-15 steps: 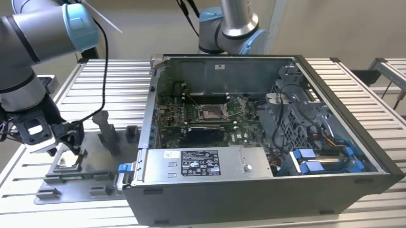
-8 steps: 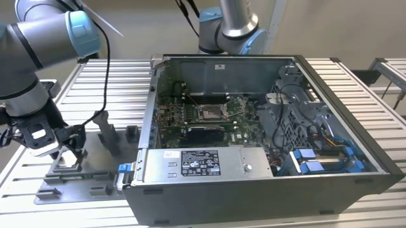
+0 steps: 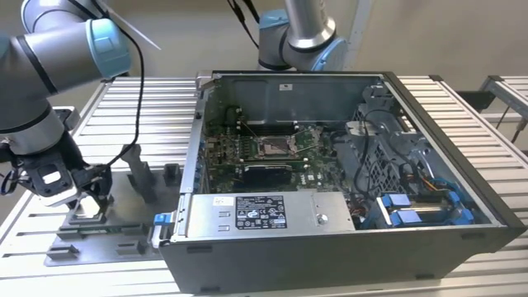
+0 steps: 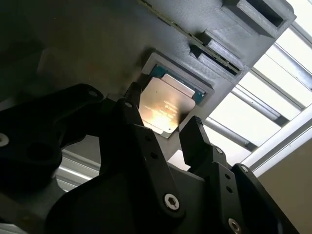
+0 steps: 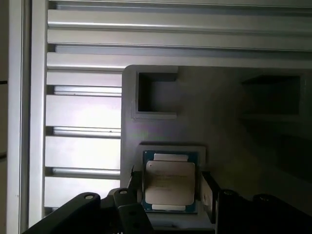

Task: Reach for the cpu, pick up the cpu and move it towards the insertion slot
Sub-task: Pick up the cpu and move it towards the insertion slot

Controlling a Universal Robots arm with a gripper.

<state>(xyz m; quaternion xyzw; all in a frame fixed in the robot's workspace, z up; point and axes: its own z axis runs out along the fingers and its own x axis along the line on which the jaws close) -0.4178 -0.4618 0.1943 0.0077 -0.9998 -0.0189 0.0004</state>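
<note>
The gripper grabs the cpu's side edges next, where gaps leave finger room. The nest's sides stand close against the cpu's ends.
The cpu (image 4: 165,103) (image 5: 169,181), a flat square chip with a shiny metal top and a green rim, lies in a pale grey fixture nest (image 5: 170,147). My gripper (image 3: 83,199) (image 4: 163,116) (image 5: 170,189) is low over that nest at the exterior view's left. It is open, with one black finger on each side of the chip and a thin gap showing on each side. The insertion slot (image 3: 274,146), a metal-framed square socket on the green board, sits inside the open computer case (image 3: 330,263), well to the exterior view's right of my gripper.
The nest belongs to a grey fixture plate (image 3: 123,238) with upright blocks (image 3: 142,176) close to my gripper. The case wall (image 3: 191,154) stands between plate and socket. A power supply box (image 3: 264,213) and blue-clipped cables (image 3: 404,210) fill the case front. The base of my arm (image 3: 301,31) stands behind.
</note>
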